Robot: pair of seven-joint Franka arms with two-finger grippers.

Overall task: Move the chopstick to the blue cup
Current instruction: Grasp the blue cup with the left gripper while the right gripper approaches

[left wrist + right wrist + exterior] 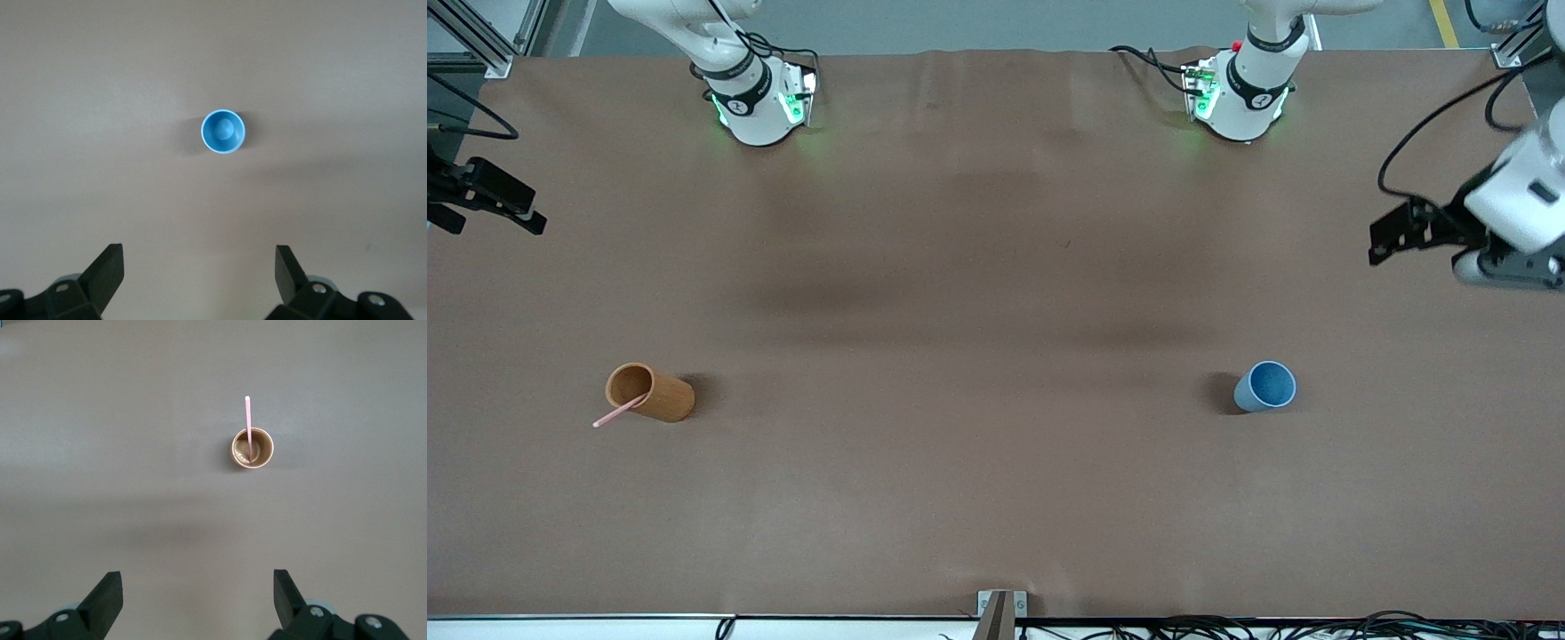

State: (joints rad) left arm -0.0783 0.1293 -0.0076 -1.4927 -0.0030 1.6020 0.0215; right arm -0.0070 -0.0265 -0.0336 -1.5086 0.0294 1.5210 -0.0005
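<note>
The left gripper grabs the blue cup by its rim (1266, 364) next, which leaves the cup's opening free to receive the chopstick (617, 414).
A thin light pink chopstick (617, 414) stands slanted in the orange-brown cup (660, 395) toward the right arm's end of the table, its upper end sticking out over the rim. The blue cup (1265, 387) stands upright and empty toward the left arm's end. My left gripper (1392, 236) hangs open and empty high over the table's edge at its own end. My right gripper (523, 210) hangs open and empty at the other end. The left wrist view shows the blue cup (223, 131) past the left gripper (200, 257). The right wrist view shows the chopstick (248, 423) in the orange-brown cup (261, 459) past the right gripper (197, 580).
The brown table cover (978, 356) is bare between the two cups. The two arm bases (760, 98) stand along the edge farthest from the front camera. A small metal bracket (1001, 609) sits at the edge nearest the front camera.
</note>
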